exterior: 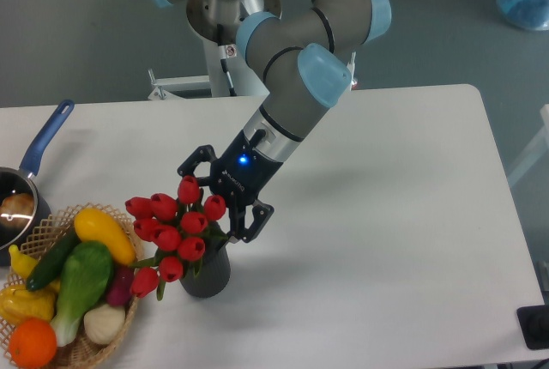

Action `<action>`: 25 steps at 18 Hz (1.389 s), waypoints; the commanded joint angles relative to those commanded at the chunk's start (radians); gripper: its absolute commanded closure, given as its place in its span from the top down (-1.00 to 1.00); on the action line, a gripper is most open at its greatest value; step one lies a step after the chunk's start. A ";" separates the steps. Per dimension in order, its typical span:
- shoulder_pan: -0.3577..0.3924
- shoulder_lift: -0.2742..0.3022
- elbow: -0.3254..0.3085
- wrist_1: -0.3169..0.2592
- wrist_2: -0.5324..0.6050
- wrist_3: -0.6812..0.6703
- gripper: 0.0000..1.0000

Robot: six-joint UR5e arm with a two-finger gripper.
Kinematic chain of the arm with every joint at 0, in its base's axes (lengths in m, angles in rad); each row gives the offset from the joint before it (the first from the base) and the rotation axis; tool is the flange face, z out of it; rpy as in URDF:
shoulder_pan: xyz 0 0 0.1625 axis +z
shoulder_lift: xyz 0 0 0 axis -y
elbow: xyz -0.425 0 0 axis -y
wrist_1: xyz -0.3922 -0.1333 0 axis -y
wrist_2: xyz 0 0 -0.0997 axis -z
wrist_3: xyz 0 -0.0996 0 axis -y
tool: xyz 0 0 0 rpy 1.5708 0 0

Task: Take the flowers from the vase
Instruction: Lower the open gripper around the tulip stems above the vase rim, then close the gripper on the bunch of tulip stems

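My gripper is to grab the green stems of the flowers (176, 227) next, just beneath the red buds, so that it can lift them out of the vase (208, 273).
The flowers (176, 227), a bunch of red tulip buds with green stems, stand in the vase (208, 273), a short dark grey cylinder near the table's front left. My gripper (214, 202) comes down from the upper right and is open, its black fingers spread on either side of the bunch's upper right buds. One finger (190, 163) shows behind the topmost bud, the other (249, 223) just right of the buds above the vase's mouth. Nothing is held between them.
A wicker basket (81, 350) of produce sits directly left of the vase, touching distance from the lowest buds. A blue-handled saucepan (30, 172) lies at the far left edge. The table's surface runs on well below the vase.
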 joint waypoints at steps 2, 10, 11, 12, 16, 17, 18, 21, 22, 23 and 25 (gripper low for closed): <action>0.000 -0.003 0.000 0.000 -0.008 0.002 1.00; 0.002 -0.012 -0.002 0.005 -0.017 0.008 0.33; 0.002 -0.012 0.000 0.005 -0.017 0.009 0.29; 0.005 -0.012 0.000 0.006 -0.017 0.009 0.24; 0.005 -0.012 0.000 0.006 -0.018 0.009 -0.13; 0.006 -0.012 0.000 0.006 -0.023 0.009 -0.14; 0.008 -0.012 0.000 0.006 -0.026 0.011 -0.14; 0.011 -0.011 0.000 0.006 -0.034 0.009 -0.14; 0.011 -0.011 0.000 0.006 -0.038 0.009 -0.14; 0.011 -0.011 0.000 0.006 -0.038 0.009 -0.14; 0.012 -0.011 -0.003 0.008 -0.043 0.009 -0.14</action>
